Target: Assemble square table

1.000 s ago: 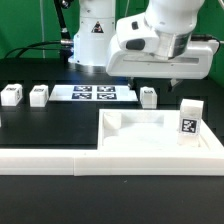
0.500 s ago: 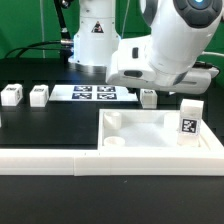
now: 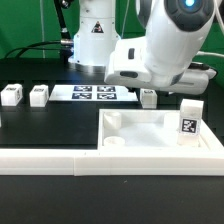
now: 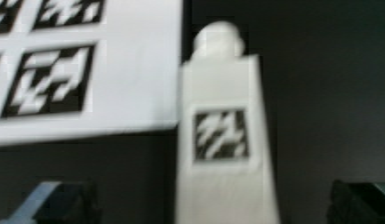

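Observation:
My gripper next needs to grab the white leg by its plain end [image 3: 148,105] [image 4: 228,198], so its round tip stays free to enter the tabletop's socket.
The square tabletop [image 3: 160,150] lies at the exterior view's right front, with round sockets [image 3: 116,141] showing. One tagged leg [image 3: 188,122] stands upright at its right corner. Another white leg [image 3: 148,97] lies just right of the marker board [image 3: 92,93]. My gripper [image 3: 150,86] hangs right over this leg. In the wrist view the leg [image 4: 221,130] with its tag lies between my dark fingertips [image 4: 47,202], which stand wide apart and clear of it. My gripper [image 4: 207,205] is open. Two more legs [image 3: 10,95] [image 3: 39,94] sit at the far left.
A long white L-shaped rail [image 3: 50,157] runs along the front and wraps the tabletop. The marker board also shows in the wrist view [image 4: 73,70], next to the leg. The robot base [image 3: 95,40] stands behind.
The arm has swung and dropped lower over the leg beside the marker board; the hand now covers more of it. No part has moved.

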